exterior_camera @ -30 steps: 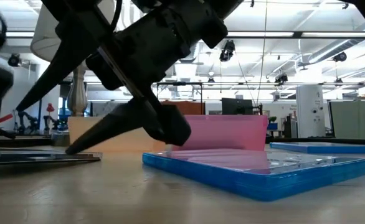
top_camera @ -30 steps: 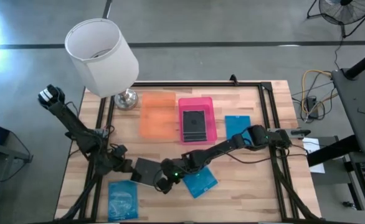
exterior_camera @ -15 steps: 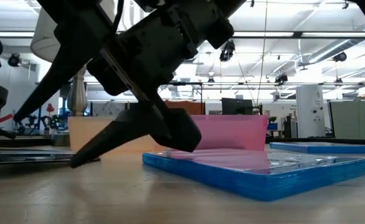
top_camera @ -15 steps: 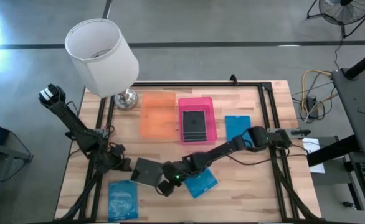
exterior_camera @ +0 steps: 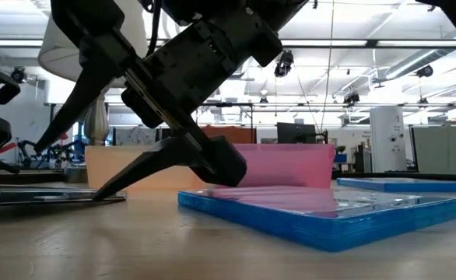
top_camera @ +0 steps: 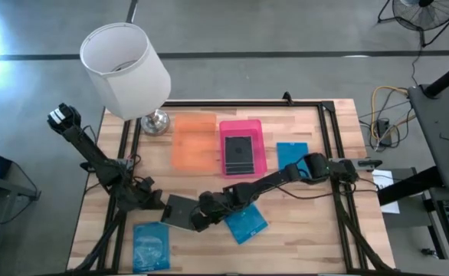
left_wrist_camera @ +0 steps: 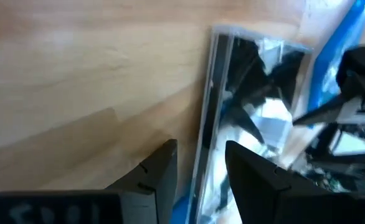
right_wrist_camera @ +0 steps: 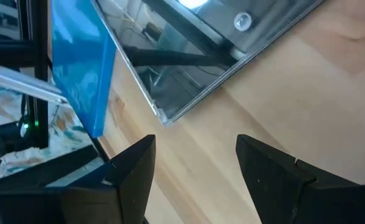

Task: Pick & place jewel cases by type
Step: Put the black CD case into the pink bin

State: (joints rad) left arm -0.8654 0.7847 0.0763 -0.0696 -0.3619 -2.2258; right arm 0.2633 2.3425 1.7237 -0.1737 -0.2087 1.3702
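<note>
My left gripper will next grab the dark jewel case by its spine edge (left_wrist_camera: pixel 211 118) to sort it into the pink tray.
A dark jewel case (top_camera: pixel 180 212) lies flat on the wood near the table's front, between both grippers. My left gripper (top_camera: pixel 157 205) is open at its left edge (left_wrist_camera: pixel 206 124), which runs between the two fingers. My right gripper (top_camera: pixel 196 221) is open at its right near corner (right_wrist_camera: pixel 164 119), tipped down toward the table. Blue cases lie flat at the near left (top_camera: pixel 150 245), beside the right gripper (top_camera: pixel 246 224) and at the right (top_camera: pixel 292 156). Another dark case (top_camera: pixel 238 150) lies in the pink tray (top_camera: pixel 258 129). My left gripper has one finger over the wood and one over the dark case beside its left edge; I cannot tell whether either touches it. My right gripper's lower fingertip (exterior_camera: pixel 97 194) is down at table level by the case's right near corner; touching or not, I cannot tell.
An orange tray (top_camera: pixel 194 142) sits left of the pink one at the far side. A lamp with a white shade (top_camera: pixel 125 69) stands at the far left corner. A black frame (top_camera: pixel 339 153) runs along the table's edges. Bare wood shows at the near right.
My right gripper has moved a short way toward the table's left and far side, up to the dark case's corner, staying open and tipped down. My left gripper has edged slightly toward the case. The cases have stayed where they were.
</note>
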